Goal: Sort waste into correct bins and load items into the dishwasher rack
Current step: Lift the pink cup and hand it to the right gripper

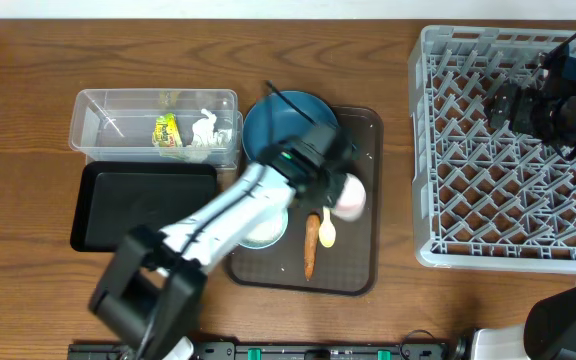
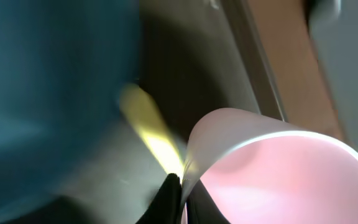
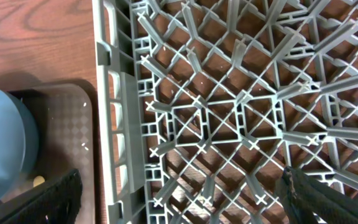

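Note:
The robot's right gripper will next grab the pink cup across its outer side (image 1: 351,199) to load the rack (image 1: 438,200), and it will leave the cup's rim to the left gripper.
My left gripper (image 1: 336,182) is shut on the rim of the pink cup (image 1: 351,197), over the dark brown serving tray. In the left wrist view the jaws (image 2: 182,190) pinch the cup's wall (image 2: 278,174), with the yellow spoon (image 2: 148,127) and the dark blue plate (image 2: 42,93) behind. The plate (image 1: 288,125), white bowl (image 1: 266,232), spoon (image 1: 327,233) and carrot (image 1: 310,248) lie on that tray. The wrapper (image 1: 168,131) and tissue (image 1: 206,130) are in the clear tub (image 1: 103,110). My right gripper (image 1: 525,104) is open and empty above the grey rack (image 1: 438,200), which also shows in the right wrist view (image 3: 120,124). The light blue cup is not visible.
The black tray (image 1: 143,205) lies in front of the clear tub. The brown serving tray (image 1: 358,260) sits between the bins and the rack. My left arm crosses over the bowl and the tray's left side. White grains dot the tray (image 3: 82,146).

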Controlling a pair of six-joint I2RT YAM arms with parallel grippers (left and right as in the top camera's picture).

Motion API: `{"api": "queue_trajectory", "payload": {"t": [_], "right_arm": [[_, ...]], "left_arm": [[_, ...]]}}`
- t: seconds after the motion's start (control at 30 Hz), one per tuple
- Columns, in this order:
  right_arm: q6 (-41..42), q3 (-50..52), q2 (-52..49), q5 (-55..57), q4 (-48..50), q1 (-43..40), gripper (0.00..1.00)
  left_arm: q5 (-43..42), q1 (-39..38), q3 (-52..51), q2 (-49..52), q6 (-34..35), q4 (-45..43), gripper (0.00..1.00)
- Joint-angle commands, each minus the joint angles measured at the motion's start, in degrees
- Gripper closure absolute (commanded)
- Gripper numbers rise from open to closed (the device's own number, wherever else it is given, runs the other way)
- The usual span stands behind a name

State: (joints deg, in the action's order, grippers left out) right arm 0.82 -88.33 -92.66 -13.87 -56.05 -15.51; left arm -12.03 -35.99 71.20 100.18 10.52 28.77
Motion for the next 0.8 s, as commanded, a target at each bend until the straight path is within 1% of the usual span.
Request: {"api": "queue_trajectory", "payload": {"t": [0.0,0.03,0.1,0.2,0.3,0.4,0.47,0.57,0.6,0.67,0.77], "right_arm": [[-0.07,0.39,-0.35,-0.59,0.24,0.5,0.01],[-0.39,0.39,-0.35,-1.68,0.57,0.5,0.01],[-3.63,0.42,-0.35,-5.95,1.2,0.55,0.01],[-12.68,0.94,-0.35,-17.64,2.27,0.83,0.01],[-22.49,2.54,-0.35,-30.47,2.89,1.55,0.01],[-30.8,5.38,-0.35,-41.81,4.98,2.69,0.01],[-35.54,8.04,-0.35,-49.35,8.44,3.93,0.01],[-38.21,12.04,-0.35,-56.78,16.24,6.47,0.01],[-38.18,13.14,-0.35,-57.88,19.12,7.54,0.01],[-38.18,14.71,-0.35,-58.62,23.54,9.77,0.01],[-38.16,15.54,-0.35,-58.58,27.47,13.2,0.02]], "left_arm": [[-2.03,7.02,1.9,-5.2,3.48,-3.72,0.94],[-5.18,9.49,1.9,-5.6,5.05,-5.75,0.94],[-13.0,13.92,1.9,-5.68,9.03,-9.68,0.94],[-26.8,20.65,1.88,-4.96,16.59,-16.74,0.94],[-40.81,26.29,1.88,-3.23,22.88,-25.99,0.94],[-50.86,29.68,1.88,-1.03,28.2,-34.12,0.94],[-57.2,30.8,1.88,0.59,30.67,-39.39,0.94],[-64.54,30.73,1.88,2.8,34.64,-46.42,0.94],[-65.83,30.4,1.88,3.3,34.84,-47.39,0.94],[-67.08,29.31,1.84,3.67,34.8,-47.54,0.94],[-67.08,27.39,1.84,3.67,34.8,-47.93,0.94]]}}
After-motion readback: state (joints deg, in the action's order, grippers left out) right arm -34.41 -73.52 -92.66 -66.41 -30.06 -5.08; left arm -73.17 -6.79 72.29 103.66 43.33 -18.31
